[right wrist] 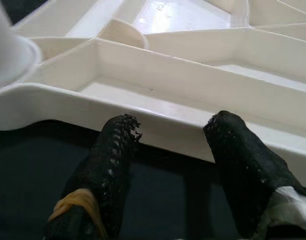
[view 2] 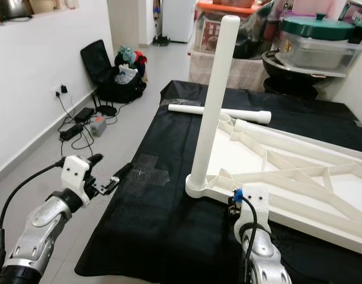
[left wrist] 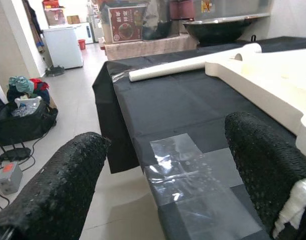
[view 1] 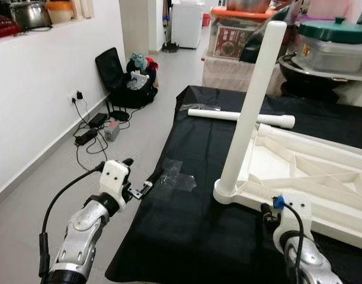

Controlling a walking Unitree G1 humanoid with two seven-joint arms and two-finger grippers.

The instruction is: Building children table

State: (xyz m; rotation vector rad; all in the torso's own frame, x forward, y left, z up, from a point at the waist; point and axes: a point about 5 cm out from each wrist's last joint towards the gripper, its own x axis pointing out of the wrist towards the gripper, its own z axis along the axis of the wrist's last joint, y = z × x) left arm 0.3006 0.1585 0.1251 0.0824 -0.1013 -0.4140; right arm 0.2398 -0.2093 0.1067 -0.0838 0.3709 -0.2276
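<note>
The table top is far wider than my fingers, so my right gripper should next pinch its thin upright rim (right wrist: 168, 120) with one finger on each side.
A white plastic table top (view 1: 311, 171) lies upside down on a black cloth (view 1: 186, 236). One white leg (view 1: 255, 106) stands upright in its near corner socket. A second white leg (view 1: 240, 116) lies loose on the cloth behind it. My left gripper (view 1: 142, 171) hovers open at the cloth's left edge, over a patch of clear tape (left wrist: 183, 170), with nothing between its fingers (left wrist: 57, 190). My right gripper (right wrist: 174, 122) is open just in front of the table top's near rim (right wrist: 142, 112), close to the upright leg's base; its tips are at the rim and grip nothing.
An open black bag of clothes (view 1: 130, 80) and a power strip with cables (view 1: 92, 133) lie on the floor by the left wall. Pots and lidded containers (view 1: 329, 47) crowd the back right. A white appliance (view 1: 186, 23) stands down the hallway.
</note>
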